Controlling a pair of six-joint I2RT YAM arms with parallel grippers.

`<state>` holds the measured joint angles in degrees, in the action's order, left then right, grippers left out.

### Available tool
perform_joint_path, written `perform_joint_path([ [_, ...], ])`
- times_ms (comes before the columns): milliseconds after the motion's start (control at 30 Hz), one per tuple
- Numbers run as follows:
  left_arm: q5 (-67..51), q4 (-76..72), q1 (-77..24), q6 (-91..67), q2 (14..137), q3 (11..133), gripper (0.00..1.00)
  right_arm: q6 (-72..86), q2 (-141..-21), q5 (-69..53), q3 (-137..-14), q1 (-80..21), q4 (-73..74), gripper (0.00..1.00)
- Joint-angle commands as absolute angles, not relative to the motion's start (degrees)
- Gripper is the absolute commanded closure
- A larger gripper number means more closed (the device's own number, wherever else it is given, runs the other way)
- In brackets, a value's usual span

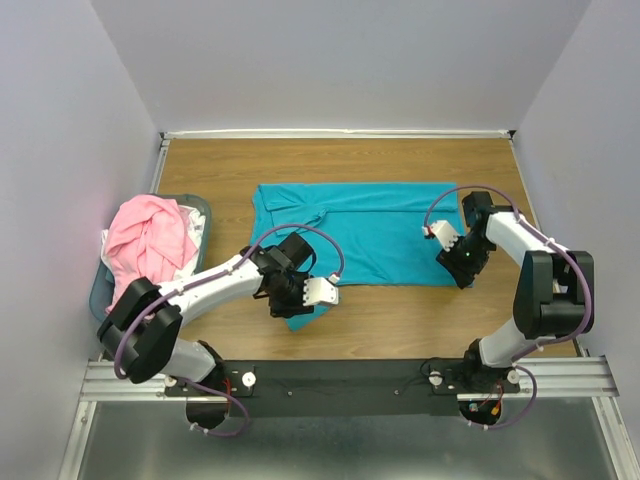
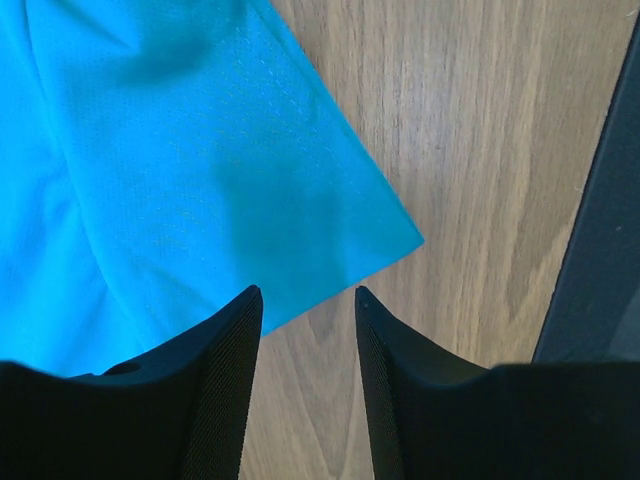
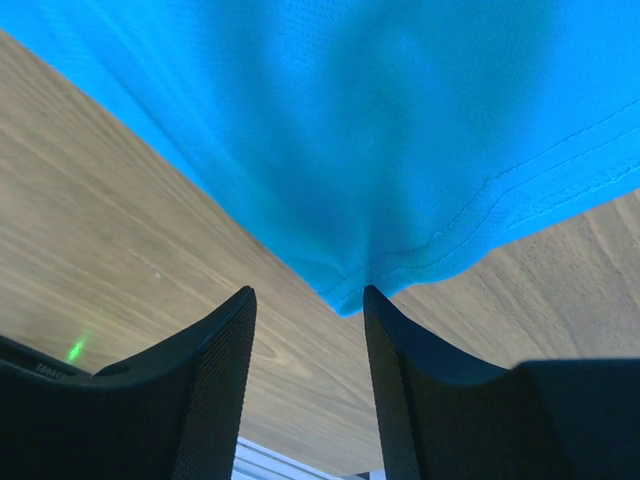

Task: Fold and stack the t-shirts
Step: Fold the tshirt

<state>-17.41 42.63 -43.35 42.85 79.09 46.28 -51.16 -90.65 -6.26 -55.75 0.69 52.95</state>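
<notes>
My left gripper needs to fold the teal t-shirt's near sleeve side over the t-shirt's body, so next it should pick up that sleeve by its hem edge (image 1: 313, 317) (image 2: 312, 304).
The teal t-shirt (image 1: 370, 235) lies spread flat on the wooden table, with one sleeve reaching toward the near edge. My left gripper (image 1: 300, 303) hovers open over that sleeve's corner. In the left wrist view the sleeve (image 2: 200, 180) fills the upper left, and its hem edge lies just between the open fingertips of the left gripper (image 2: 308, 295). My right gripper (image 1: 462, 268) is open at the shirt's near right corner. In the right wrist view that corner of the teal shirt (image 3: 400, 140) sits between the tips of the right gripper (image 3: 308, 292), ungripped. The pink t-shirt (image 1: 145, 240) lies crumpled in the basket.
A blue-grey plastic basket (image 1: 99, 290) stands at the table's left edge and holds the pink shirt and some white cloth. Grey walls enclose the table on three sides. The black mounting rail (image 1: 340, 385) runs along the near edge.
</notes>
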Motion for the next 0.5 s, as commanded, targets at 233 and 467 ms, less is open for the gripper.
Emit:
perform_joint_path([
  [233,-10.9,38.7,-48.3,40.2,83.8,46.0,0.48,-52.2,-92.4,-2.6,-52.0,0.1,45.8,0.52],
  [467,-9.3,37.4,-51.1,40.4,87.8,44.4,0.56,-51.9,-93.2,-2.3,-50.5,0.1,44.3,0.62],
])
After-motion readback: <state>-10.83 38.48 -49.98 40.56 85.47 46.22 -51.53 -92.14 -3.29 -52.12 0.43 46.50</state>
